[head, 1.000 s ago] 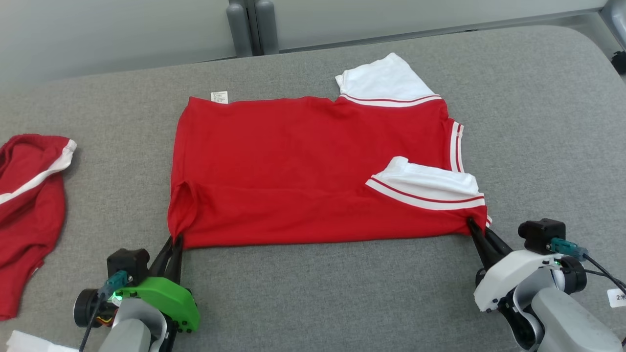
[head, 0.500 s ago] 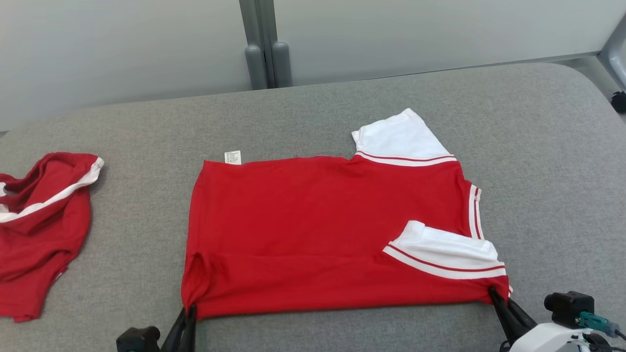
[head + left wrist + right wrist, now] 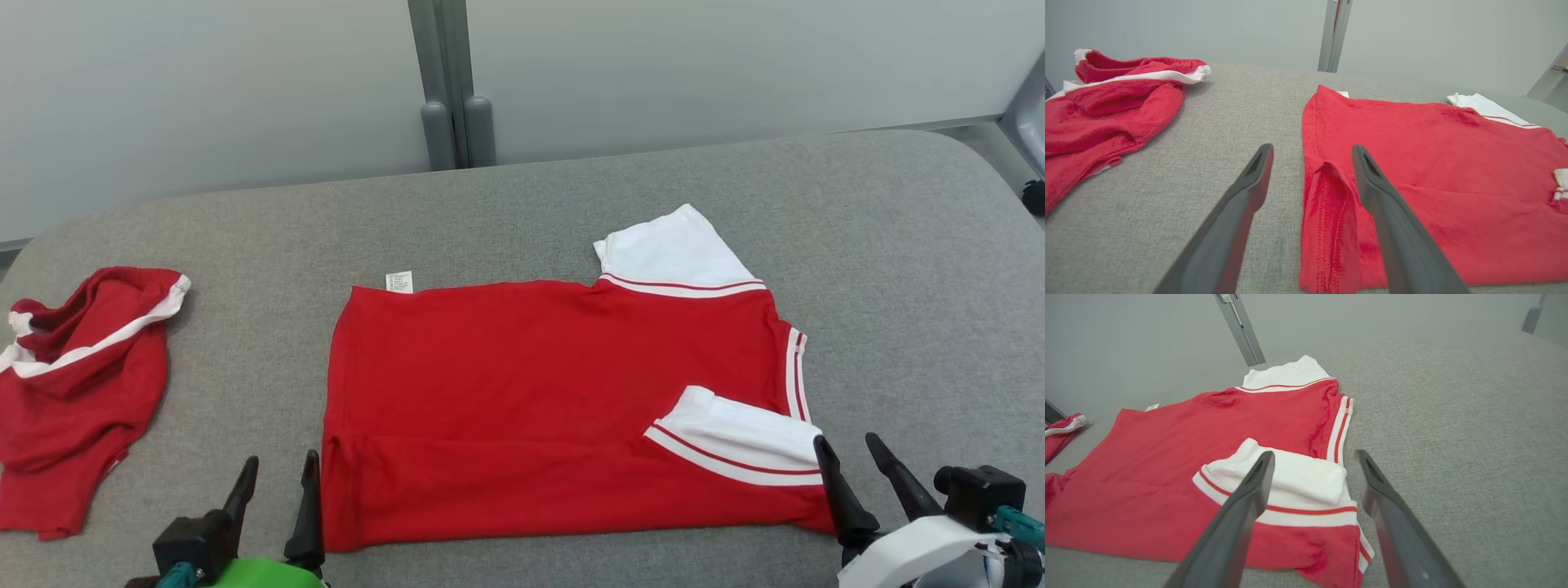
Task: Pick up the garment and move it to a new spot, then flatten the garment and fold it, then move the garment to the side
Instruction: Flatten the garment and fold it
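Note:
My left gripper is to grab the red garment next by its hem corner near the white label. That corner sticks up while the garment's body lies flat.
A red garment with white sleeves and striped trim lies flat on the grey table, folded into a rectangle; it also shows as the red garment and the red garment. My left gripper stands open at its near left corner, fingers raised off the cloth. The left gripper straddles the garment's left edge from above. My right gripper is open beside the near right corner, next to the folded white sleeve. The right gripper hangs over that white sleeve.
A second red garment with white trim lies crumpled at the table's left edge, also seen as the crumpled garment. A grey wall with a vertical post stands behind the table. Bare grey fabric spreads to the right.
Both grippers have let go of the garment's near corners and opened, lifting clear. The head camera has tilted up, shifting the whole picture downward.

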You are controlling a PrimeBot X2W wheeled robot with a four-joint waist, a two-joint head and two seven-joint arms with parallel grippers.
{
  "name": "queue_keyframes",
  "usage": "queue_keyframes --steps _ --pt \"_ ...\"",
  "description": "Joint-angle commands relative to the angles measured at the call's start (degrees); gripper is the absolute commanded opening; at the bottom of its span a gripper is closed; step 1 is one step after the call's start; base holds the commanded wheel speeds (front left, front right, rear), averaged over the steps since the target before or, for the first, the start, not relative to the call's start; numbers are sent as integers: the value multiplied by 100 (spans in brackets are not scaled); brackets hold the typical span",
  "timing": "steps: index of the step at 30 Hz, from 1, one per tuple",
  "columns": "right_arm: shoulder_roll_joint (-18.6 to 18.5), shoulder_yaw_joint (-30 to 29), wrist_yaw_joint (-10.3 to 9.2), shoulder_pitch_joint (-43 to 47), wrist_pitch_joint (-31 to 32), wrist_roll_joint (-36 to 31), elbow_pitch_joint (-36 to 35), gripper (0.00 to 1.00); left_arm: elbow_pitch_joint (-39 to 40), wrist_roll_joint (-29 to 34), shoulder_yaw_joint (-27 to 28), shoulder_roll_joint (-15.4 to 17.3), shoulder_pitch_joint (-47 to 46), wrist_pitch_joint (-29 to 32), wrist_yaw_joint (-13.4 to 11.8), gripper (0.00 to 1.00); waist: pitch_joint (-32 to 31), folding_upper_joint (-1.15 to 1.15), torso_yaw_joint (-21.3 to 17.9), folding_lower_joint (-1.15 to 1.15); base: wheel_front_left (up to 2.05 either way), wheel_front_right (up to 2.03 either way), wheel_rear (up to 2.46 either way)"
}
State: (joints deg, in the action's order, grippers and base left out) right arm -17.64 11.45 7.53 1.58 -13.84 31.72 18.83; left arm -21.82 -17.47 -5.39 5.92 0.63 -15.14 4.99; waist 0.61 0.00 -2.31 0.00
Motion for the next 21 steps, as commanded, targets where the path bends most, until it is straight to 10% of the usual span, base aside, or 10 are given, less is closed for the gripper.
queue_keyframes --steps 1,21 --pt "83 -99 -9 -83 -58 -110 -119 100 146 62 116 -1 -56 1 -22 100 -20 0 17 0 0 0 0" --pt "841 -864 -9 217 -140 -1303 -1455 100 1125 828 824 -107 -5 1 82 100 31 0 46 0 0 0 0"
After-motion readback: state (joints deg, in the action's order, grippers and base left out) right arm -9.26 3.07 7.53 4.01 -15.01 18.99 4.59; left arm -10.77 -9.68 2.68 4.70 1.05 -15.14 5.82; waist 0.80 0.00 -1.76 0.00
